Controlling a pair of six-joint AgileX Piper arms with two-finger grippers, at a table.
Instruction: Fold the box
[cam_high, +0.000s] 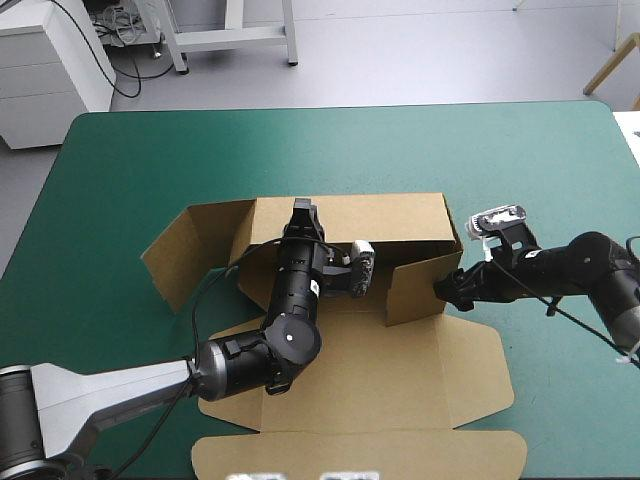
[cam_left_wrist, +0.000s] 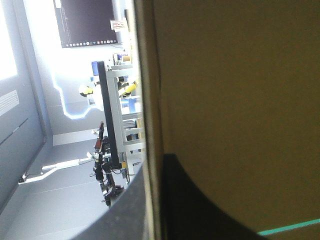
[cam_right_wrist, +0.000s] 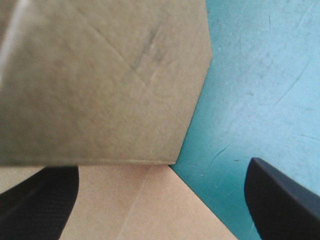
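Note:
The box still needs to be folded into shape. My right gripper should grab the box's side by its top edge (cam_high: 450, 256) beside the back side (cam_high: 350, 217) next.
The brown box (cam_high: 400, 360) lies half raised in the middle of the table. Its back wall (cam_high: 380, 218) stands upright, and a side wall (cam_high: 418, 288) on the right leans up. The lid (cam_high: 360, 450) lies flat toward the near edge. My left gripper (cam_high: 303, 210) reaches over the back wall's top edge. In the left wrist view this gripper (cam_left_wrist: 150, 167) is shut on the board edge (cam_left_wrist: 147, 75), one black finger (cam_left_wrist: 210, 205) on each face. My right gripper (cam_high: 447, 290) sits just outside the right side wall. It (cam_right_wrist: 160, 167) is open, and the wall (cam_right_wrist: 100, 80) fills the upper left of its view, with teal cover at right.
A loose left flap (cam_high: 185, 250) of the box angles out over the teal-green cover (cam_high: 130, 170). The table's far half and right side show bare cover (cam_right_wrist: 260, 75). A white cabinet (cam_high: 50, 60) stands beyond the far left corner.

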